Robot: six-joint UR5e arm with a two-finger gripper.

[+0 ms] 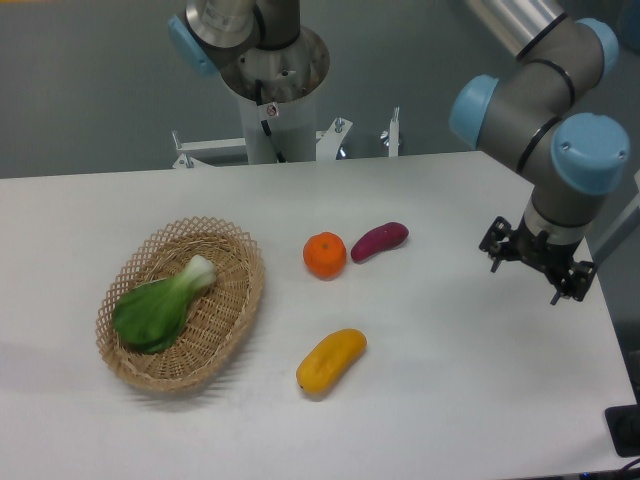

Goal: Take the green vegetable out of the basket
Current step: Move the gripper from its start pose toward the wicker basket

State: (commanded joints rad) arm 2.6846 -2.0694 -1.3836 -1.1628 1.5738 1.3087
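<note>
My gripper is about to pick the green vegetable out of the wicker basket (238, 316), and it should grab the vegetable by its pale stalk end (201, 271) next.
The green vegetable (160, 308) has dark green leaves and a pale stalk end. It lies inside the oval wicker basket (238, 316) at the left of the table, with its stalk pointing to the upper right. My gripper (525, 282) hangs over the right side of the table, far from the basket. Its two black fingers stand apart with nothing between them.
An orange (325, 254) and a purple sweet potato (379, 240) lie mid-table. A yellow mango-shaped fruit (331, 360) lies nearer the front, to the right of the basket. The robot base (272, 90) stands behind the table's far edge.
</note>
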